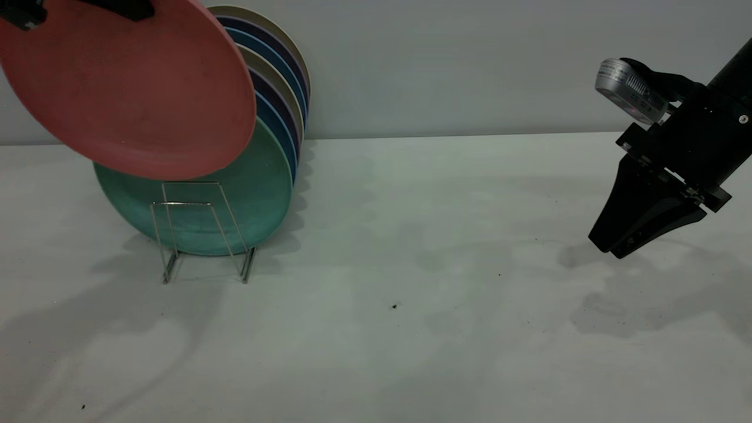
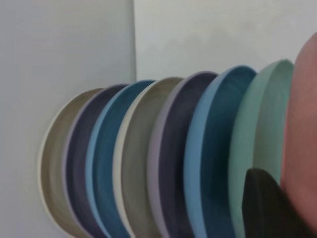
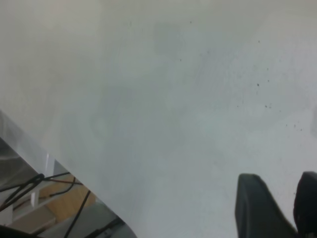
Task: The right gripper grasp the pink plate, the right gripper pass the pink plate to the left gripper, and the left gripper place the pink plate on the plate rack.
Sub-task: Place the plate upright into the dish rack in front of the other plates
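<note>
I need to lower the plate with my left gripper before I open it, because the pink plate's lower edge (image 1: 176,176) is above the front loops of the plate rack (image 1: 182,203).
The pink plate (image 1: 129,88) hangs tilted at the upper left, in front of the teal-green plate (image 1: 247,200) and just above the front loops of the plate rack (image 1: 182,203). My left gripper (image 1: 117,8) is shut on its upper rim, mostly cut off by the frame's top. In the left wrist view one black finger (image 2: 267,208) lies against the pink plate (image 2: 303,124). My right gripper (image 1: 614,245) hovers low over the table at the far right, open and empty; its fingers (image 3: 257,208) show over bare tabletop.
Behind the teal-green plate the rack holds several more upright plates (image 1: 282,76) in blue, dark purple and beige, close to the back wall. The white table (image 1: 411,247) stretches between the rack and the right arm. The table's edge (image 3: 74,173) shows in the right wrist view.
</note>
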Available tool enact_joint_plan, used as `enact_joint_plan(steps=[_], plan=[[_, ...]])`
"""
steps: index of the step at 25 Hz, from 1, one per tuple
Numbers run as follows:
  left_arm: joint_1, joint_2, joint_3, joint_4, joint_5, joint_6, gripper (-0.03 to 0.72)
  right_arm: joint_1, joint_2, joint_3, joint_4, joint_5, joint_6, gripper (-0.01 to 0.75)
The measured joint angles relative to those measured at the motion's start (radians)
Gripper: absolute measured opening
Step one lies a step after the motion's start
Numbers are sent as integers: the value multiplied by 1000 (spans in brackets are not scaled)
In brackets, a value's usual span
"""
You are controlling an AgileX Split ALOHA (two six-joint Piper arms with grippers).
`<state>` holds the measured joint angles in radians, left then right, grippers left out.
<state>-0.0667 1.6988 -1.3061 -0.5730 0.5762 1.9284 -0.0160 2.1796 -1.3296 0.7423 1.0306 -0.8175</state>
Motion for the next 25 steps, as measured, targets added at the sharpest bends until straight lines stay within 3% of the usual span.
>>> enact_joint_plan(steps=[25], plan=[[0,84,0,3,-32,43,118,0,0,0,0,-1,4,227]])
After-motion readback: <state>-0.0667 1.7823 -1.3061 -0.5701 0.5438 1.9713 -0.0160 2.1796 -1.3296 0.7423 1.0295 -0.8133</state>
